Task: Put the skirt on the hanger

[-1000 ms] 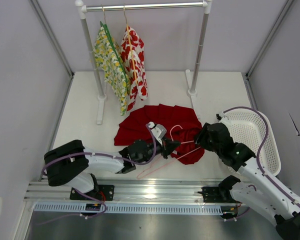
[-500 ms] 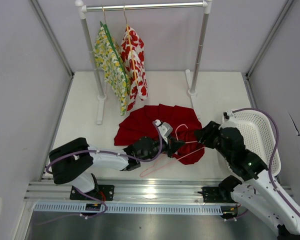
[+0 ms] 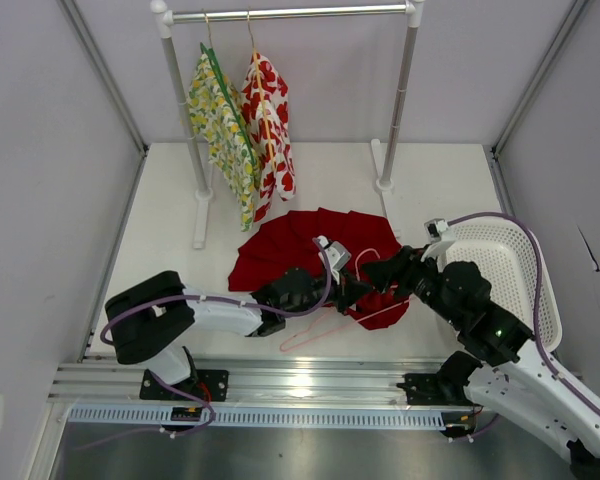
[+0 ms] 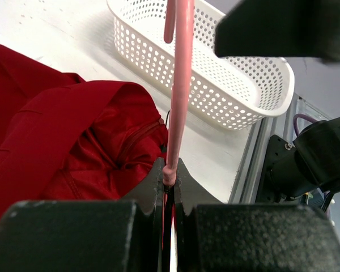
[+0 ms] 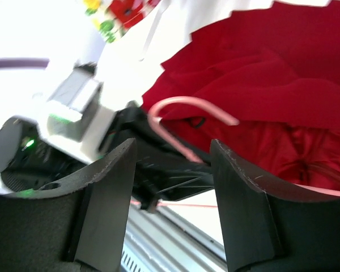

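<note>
I will grab the pink hanger's curved hook with my right gripper, so the hanger's arms stay free and my left gripper can let go of the hanger to place the skirt (image 3: pixel 285 245).
The deep-red skirt (image 3: pixel 285 245) lies spread on the white table, and its bunched edge shows in the left wrist view (image 4: pixel 62 130) and the right wrist view (image 5: pixel 272 85). The pale pink wire hanger (image 3: pixel 302 340) lies tilted at its near edge. My left gripper (image 3: pixel 354 290) is shut on the hanger's wire (image 4: pixel 178 85) just below the hook. My right gripper (image 3: pixel 372 270) is open and empty, its fingers (image 5: pixel 110 204) on either side of the curved hook (image 5: pixel 181 105) without touching it. The left gripper (image 5: pixel 158 170) shows dark under the hook.
A white perforated basket (image 3: pixel 525 290) stands at the right, close to the right arm, also in the left wrist view (image 4: pixel 215 73). A clothes rack (image 3: pixel 290 14) at the back holds a yellow-green floral garment (image 3: pixel 220 125) and a white red-flowered one (image 3: pixel 270 120).
My right arm has swung left, from beside the basket to the hanger's hook. My left gripper has shifted slightly right and away with the hanger.
</note>
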{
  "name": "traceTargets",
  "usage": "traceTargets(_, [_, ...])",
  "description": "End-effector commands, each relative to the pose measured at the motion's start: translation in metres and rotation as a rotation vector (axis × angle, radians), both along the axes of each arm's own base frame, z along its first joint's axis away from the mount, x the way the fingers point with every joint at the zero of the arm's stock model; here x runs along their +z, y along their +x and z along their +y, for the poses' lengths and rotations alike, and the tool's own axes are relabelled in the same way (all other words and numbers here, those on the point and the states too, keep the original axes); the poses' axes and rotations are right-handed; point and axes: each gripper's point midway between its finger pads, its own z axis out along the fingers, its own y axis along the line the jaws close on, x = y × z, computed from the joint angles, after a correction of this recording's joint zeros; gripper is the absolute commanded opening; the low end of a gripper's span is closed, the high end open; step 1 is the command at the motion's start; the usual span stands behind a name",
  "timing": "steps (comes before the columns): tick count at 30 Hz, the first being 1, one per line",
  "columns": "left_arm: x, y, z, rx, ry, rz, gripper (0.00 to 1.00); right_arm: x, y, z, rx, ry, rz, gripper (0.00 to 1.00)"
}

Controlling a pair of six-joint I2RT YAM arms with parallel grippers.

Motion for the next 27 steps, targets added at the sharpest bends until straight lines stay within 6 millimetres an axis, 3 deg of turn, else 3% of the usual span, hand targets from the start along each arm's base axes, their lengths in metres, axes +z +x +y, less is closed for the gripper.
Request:
traceTargets(1, [0.016,-0.001,-0.012,-0.031,-0.051,0.004,0.00,0.018,0.001,0.008,0.009,0.027,-0.070,0.61])
traceTargets(10, [0.022,0.000,-0.011,-0.021,-0.064,-0.008,0.00,-0.001,0.021,0.017,-0.075,-0.033,0.001,0.61])
traceTargets(14, [0.023,-0.002,-0.014,-0.022,-0.049,-0.027,0.00,0.002,0.028,0.018,-0.112,-0.027,-0.001,0.60])
traceTargets(17, [0.020,-0.003,-0.016,-0.022,-0.040,-0.024,0.00,0.009,0.031,0.018,-0.129,-0.020,-0.008,0.56])
traceTargets(27, [0.016,0.001,-0.022,-0.003,-0.007,-0.023,0.00,0.005,0.031,0.025,-0.137,-0.074,0.000,0.45])
